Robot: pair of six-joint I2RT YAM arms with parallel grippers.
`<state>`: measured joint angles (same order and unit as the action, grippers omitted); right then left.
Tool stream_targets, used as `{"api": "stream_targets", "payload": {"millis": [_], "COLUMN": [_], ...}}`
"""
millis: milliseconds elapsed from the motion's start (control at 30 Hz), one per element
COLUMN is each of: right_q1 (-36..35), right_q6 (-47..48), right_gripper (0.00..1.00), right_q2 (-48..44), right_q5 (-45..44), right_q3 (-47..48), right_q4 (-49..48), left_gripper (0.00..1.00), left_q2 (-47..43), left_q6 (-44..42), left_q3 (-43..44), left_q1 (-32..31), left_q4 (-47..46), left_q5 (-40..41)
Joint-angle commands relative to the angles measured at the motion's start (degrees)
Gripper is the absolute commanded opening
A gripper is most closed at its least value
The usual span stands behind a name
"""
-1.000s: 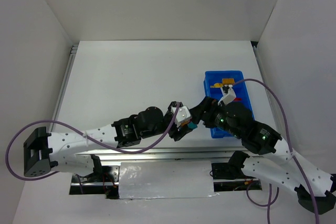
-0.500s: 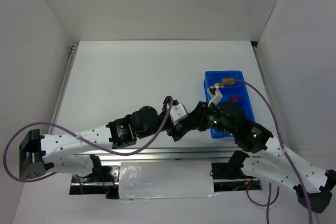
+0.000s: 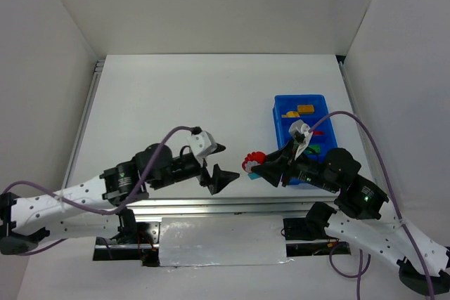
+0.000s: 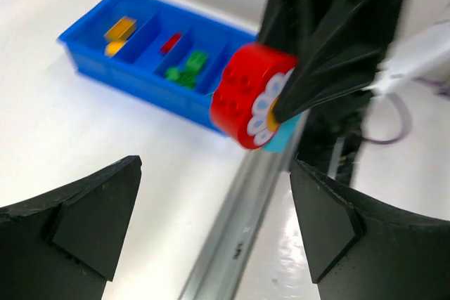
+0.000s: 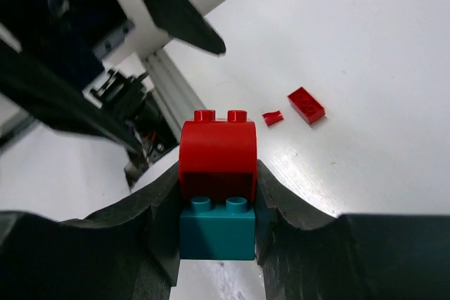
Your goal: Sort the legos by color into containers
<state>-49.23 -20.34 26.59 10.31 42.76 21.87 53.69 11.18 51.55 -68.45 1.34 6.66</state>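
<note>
The red rounded brick can be grabbed by its flower-printed side point(image 3: 249, 166), which leaves the cyan brick point(image 3: 254, 175) free to come off. My left gripper will grab the red brick there next.
A red rounded lego point(image 5: 216, 151) is stuck on a cyan brick point(image 5: 216, 233), and my right gripper point(image 5: 216, 194) is shut on the pair. The top view has that pair point(image 3: 251, 164) at the right gripper point(image 3: 257, 167), left of the blue tray point(image 3: 277, 119). My left gripper point(image 3: 226, 162) stands open and empty just left of it. In the left wrist view the held legos point(image 4: 252, 96) hang ahead of the open left gripper point(image 4: 214, 173). The tray's containers hold yellow point(image 4: 119, 31), red point(image 4: 170, 42) and green point(image 4: 186, 72) legos.
A small red brick point(image 5: 306, 105) and a tiny red bit point(image 5: 271, 117) lie on the white table beyond the held pair. The metal rail point(image 3: 232, 205) of the table's near edge runs just below both grippers. White walls enclose the table.
The left gripper opened, let go of the red and cyan pair and drew back to the left. The right gripper shut on the pair and now holds it alone.
</note>
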Motion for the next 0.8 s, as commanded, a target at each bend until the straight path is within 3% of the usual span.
{"api": "stream_targets", "payload": {"millis": [0,33,200,467,567,600,667,700,733,767], "right_q1": [0.01,0.01,0.01,0.01,0.01,0.01,0.01,0.01,0.01,0.01], "right_q6": [10.48,11.36,14.44,16.03,16.38,16.38,16.56,16.56,16.12,15.77], "right_gripper": [0.0,0.0,0.0,0.0,0.0,0.0,0.05,0.13,0.43,0.56], "right_q2": [-0.31,0.04,7.06,13.31,14.37,14.63,15.25,15.33,14.99,14.72], "right_q5": [12.25,18.37,31.94,38.03,39.08,39.18,39.61,39.44,39.35,38.74], "right_q3": [2.5,2.67,6.09,8.13,8.56,8.57,8.56,8.3,8.04,7.69], "right_q4": [-1.92,-2.26,-3.85,-6.4,-6.49,-6.49,-6.23,-6.14,-6.57,-6.92], "left_gripper": [0.99,0.99,1.0,0.92,0.71,0.51,0.23,0.12,0.04,0.0], "left_q2": [-5.61,-6.05,-4.65,-0.26,0.89,1.5,1.94,2.29,2.29,2.38], "left_q6": [2.53,2.44,3.84,5.61,5.52,5.35,4.91,4.82,4.56,4.29], "left_q3": [0.22,0.31,2.5,1.98,1.62,1.97,2.59,2.77,2.94,3.03], "left_q1": [-0.2,-0.2,-0.2,-0.2,-0.2,-0.2,-0.11,-0.11,-0.11,-0.02], "left_q4": [1.38,1.73,4.63,2.61,0.68,0.5,0.32,0.33,0.41,0.41], "left_q5": [-8.29,-9.98,-15.0,-19.4,-21.51,-21.6,-21.95,-22.04,-22.47,-23.08]}}
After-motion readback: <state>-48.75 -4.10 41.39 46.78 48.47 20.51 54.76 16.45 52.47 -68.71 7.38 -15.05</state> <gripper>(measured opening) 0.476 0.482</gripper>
